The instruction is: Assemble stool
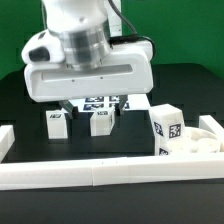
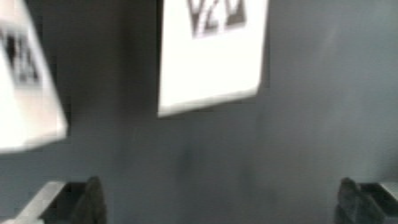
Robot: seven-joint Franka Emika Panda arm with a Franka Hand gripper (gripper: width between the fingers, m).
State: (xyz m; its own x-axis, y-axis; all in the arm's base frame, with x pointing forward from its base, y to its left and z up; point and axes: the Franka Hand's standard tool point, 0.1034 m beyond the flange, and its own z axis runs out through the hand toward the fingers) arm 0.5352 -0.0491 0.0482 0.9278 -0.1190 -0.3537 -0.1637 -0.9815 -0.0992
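Observation:
I would miss the tagged leg block if I closed now, because my gripper's wide fingers are short of it. I should move my gripper about 5 cm across toward the leg block and lower it about 4 cm first, then close on the block.
Two small white leg blocks with tags lie flat on the dark table just under the arm's white hand. A third leg block stands at the exterior view's right, upright on the round white seat. In the wrist view my gripper is open, its fingers wide apart with only bare dark table between them. Two tagged white leg blocks lie ahead of the fingers, apart from them. In the exterior view the fingertips show below the hand.
A long white border rail runs along the near side, with a short end piece at the exterior view's left. The marker board lies on the table behind the leg blocks.

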